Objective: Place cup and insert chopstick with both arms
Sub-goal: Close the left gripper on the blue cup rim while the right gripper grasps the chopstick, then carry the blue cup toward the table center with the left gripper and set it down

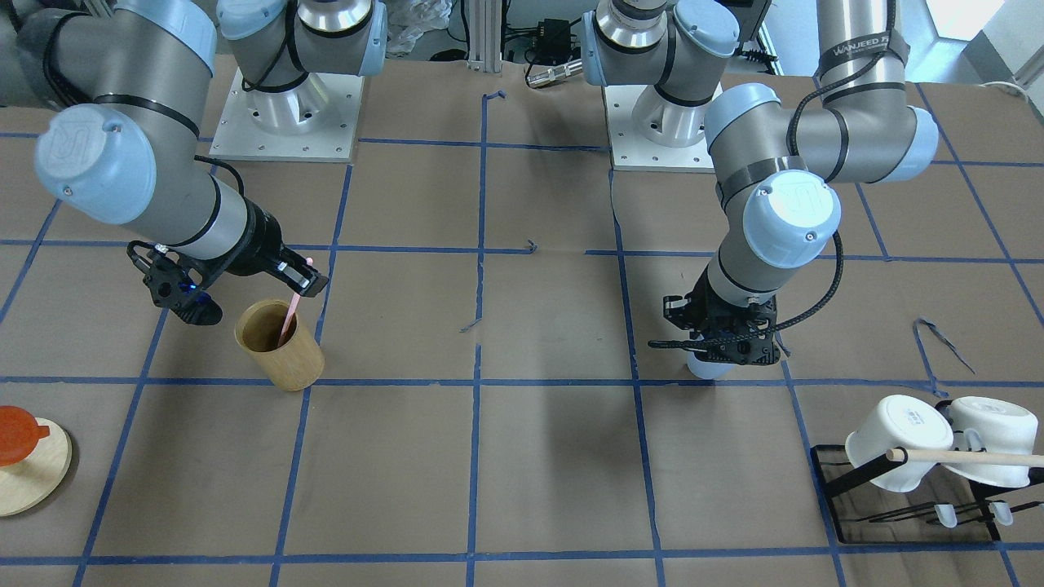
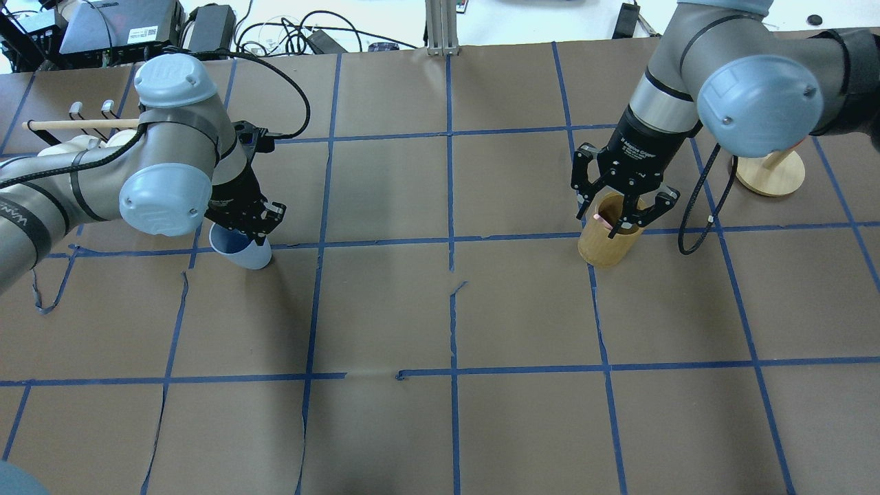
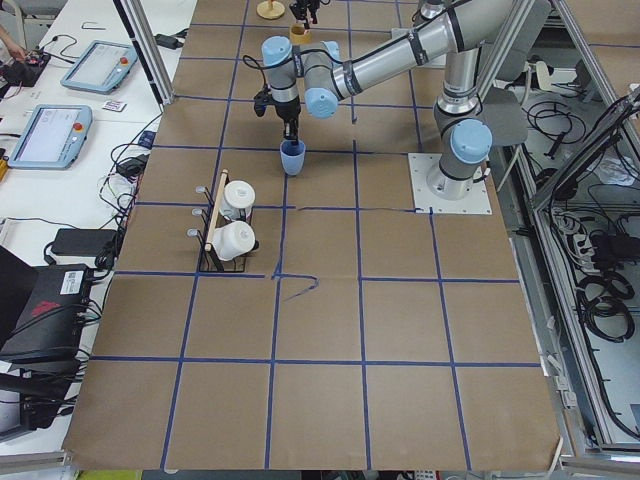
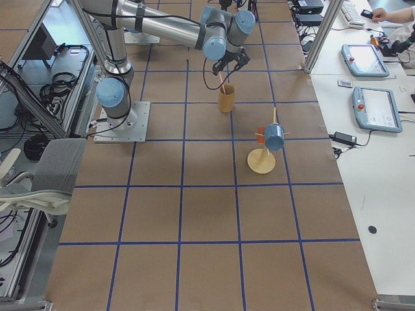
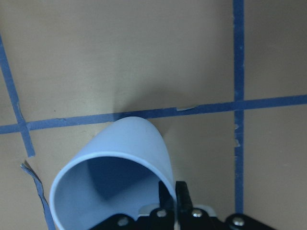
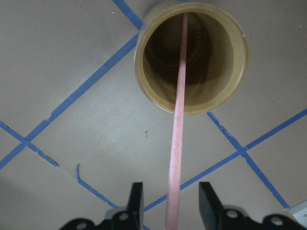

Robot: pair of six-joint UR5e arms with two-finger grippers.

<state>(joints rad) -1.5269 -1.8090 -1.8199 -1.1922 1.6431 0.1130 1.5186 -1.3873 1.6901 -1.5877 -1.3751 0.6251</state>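
Note:
Next, my right gripper grabs the pale-pink chopstick by its upper end, to insert the chopstick into the cup (image 1: 709, 368).
The light-blue cup (image 2: 242, 250) stands tilted on the left side of the table, its base at or just above the paper. My left gripper (image 2: 249, 218) is shut on the cup's rim; the left wrist view shows the two fingers pinching the rim wall (image 5: 163, 167). The cup also shows under the gripper in the front view (image 1: 708, 368). The pale-pink chopstick (image 6: 178, 124) leans inside the tan wooden holder (image 2: 608, 239). My right gripper (image 6: 171, 201) hangs over the holder, open, with a finger on each side of the chopstick's upper end and a gap to each.
A black rack (image 1: 905, 497) with white mugs (image 1: 897, 440) and a wooden rod (image 1: 971, 458) stands beyond the left arm. A round wooden stand (image 2: 770, 173) is near the right arm's elbow. Blue tape lines grid the brown paper.

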